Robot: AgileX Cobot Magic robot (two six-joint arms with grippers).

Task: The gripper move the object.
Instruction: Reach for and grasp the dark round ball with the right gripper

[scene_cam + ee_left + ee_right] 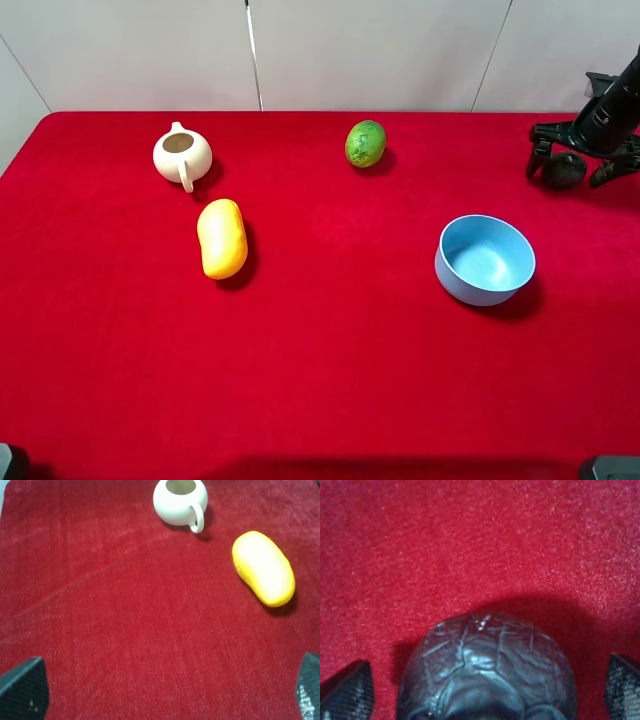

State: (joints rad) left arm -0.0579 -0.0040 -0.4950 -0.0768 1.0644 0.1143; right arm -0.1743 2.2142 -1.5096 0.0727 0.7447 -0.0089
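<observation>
My right gripper should close on the ball now. Both of my fingers reach down past the dark ball's middle [564, 171] [487, 680], near the red cloth.
The object, a small dark brown-purple ball [564, 172] with a cracked glossy skin, sits on the red cloth at the far right back. My right gripper [576, 158] stands over it, its black fingers spread on both sides. In the right wrist view the ball [487, 670] lies between the two fingertips [347, 690] with red cloth showing on either side, so the gripper [485, 692] is open around it. My left gripper [165, 690] is open and empty over bare cloth, short of the mango.
A yellow mango [222, 238] and a cream teapot [182, 155] lie at the left. A green oval fruit [366, 144] is at the back middle. A blue bowl [485, 259] stands front-left of the ball. The table's right edge is near the right gripper.
</observation>
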